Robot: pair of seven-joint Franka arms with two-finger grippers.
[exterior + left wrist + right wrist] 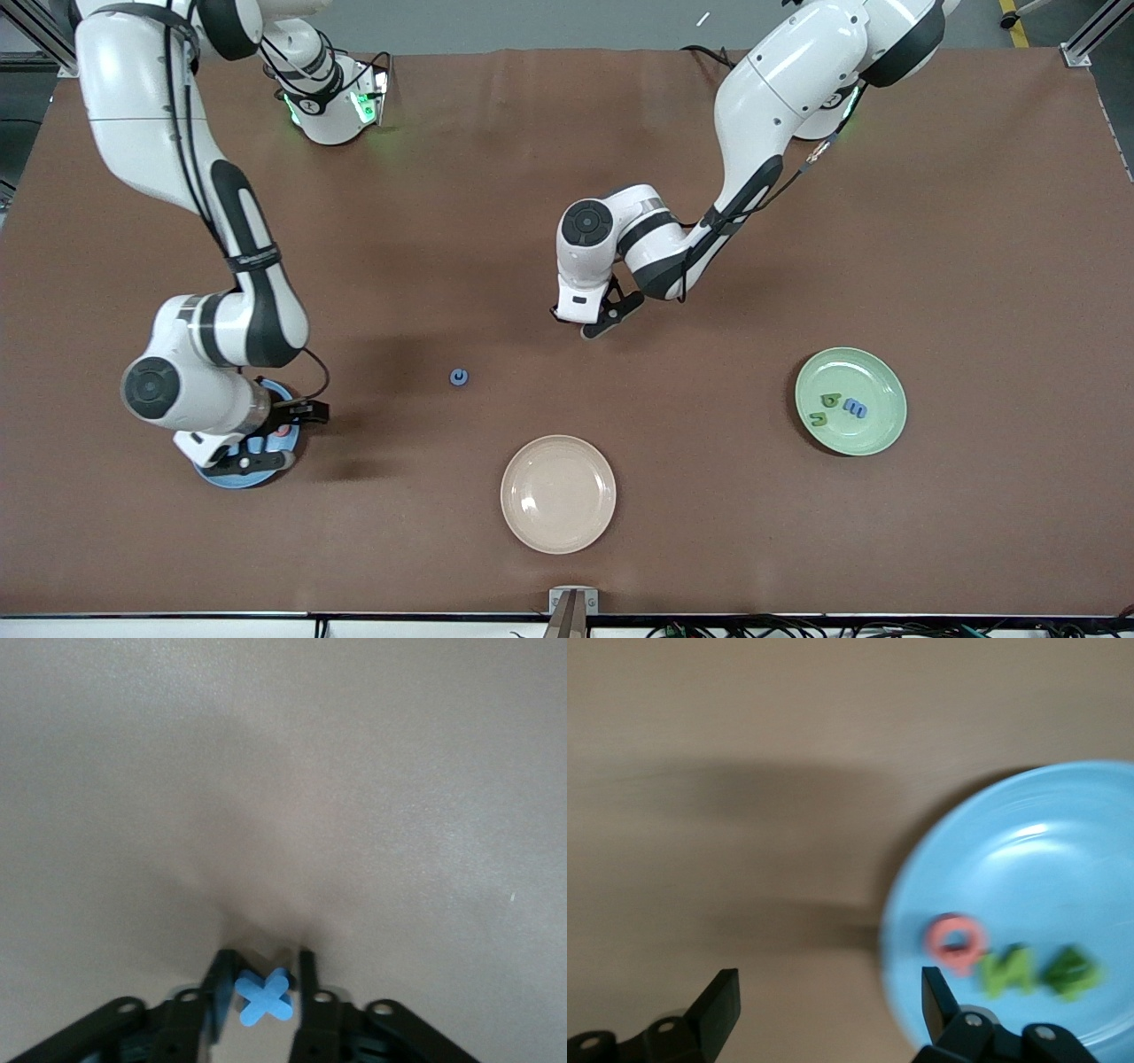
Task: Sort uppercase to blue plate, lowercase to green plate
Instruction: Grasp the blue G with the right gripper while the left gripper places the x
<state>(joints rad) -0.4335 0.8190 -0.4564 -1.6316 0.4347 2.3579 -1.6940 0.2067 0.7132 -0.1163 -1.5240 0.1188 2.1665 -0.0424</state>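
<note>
My right gripper grabs the blue G by its rounded outer loop (pixel 458 377) next, to sort the uppercase to the blue plate (pixel 232 479).
My left gripper (pixel 592 326) is low over the bare middle of the table, its fingers shut on a blue cross-shaped x (pixel 265 997). The hand hides that letter in the front view. My right gripper (pixel 285 437) hangs open and empty over the edge of the blue plate (pixel 232 479), at the right arm's end of the table. On that plate lie a red ring (pixel 954 941), a green M (pixel 1007 969) and a green B (pixel 1072 973). A blue G (pixel 458 377) lies alone on the table between the two grippers. The green plate (pixel 877 368) holds two green letters (pixel 826 408) and a blue m (pixel 856 408).
A cream plate (pixel 558 494) stands with nothing on it near the front camera's edge of the table, nearer to the camera than the blue G. Brown tabletop stretches between the plates. The right arm's elbow and forearm lean over the table above the blue plate.
</note>
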